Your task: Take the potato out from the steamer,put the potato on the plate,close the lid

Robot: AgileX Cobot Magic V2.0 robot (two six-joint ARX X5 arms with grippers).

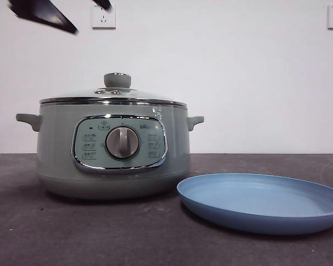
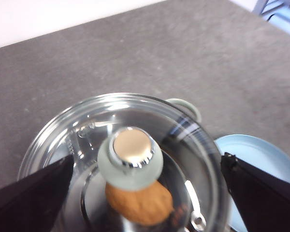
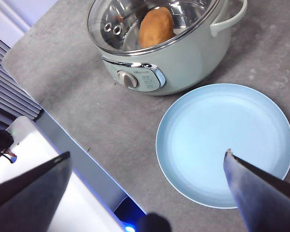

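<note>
I will grab the glass lid by its green knob (image 2: pixel 130 157) with my left gripper next. That will uncover the potato (image 2: pixel 137 203) inside the steamer.
The sage-green steamer (image 1: pixel 114 160) stands on the table with its glass lid (image 1: pixel 114 95) on it. The potato (image 2: pixel 139 203) lies inside, seen through the glass, also in the right wrist view (image 3: pixel 156 26). The light-blue plate (image 1: pixel 261 202) lies empty beside the steamer, to its right in the front view. My left gripper (image 2: pixel 147 156) is open, high above the lid's green knob (image 2: pixel 130 157), apart from it; its black tips show at the top left of the front view (image 1: pixel 89 18). My right gripper (image 3: pixel 147 153) is open, high over the plate (image 3: pixel 224 142) and the table edge.
The dark grey table (image 1: pixel 100 233) runs behind and in front of the steamer. A white base with a blue light (image 3: pixel 38 193) lies past the table's edge near the right arm. Two wall sockets (image 1: pixel 103 16) sit on the white wall.
</note>
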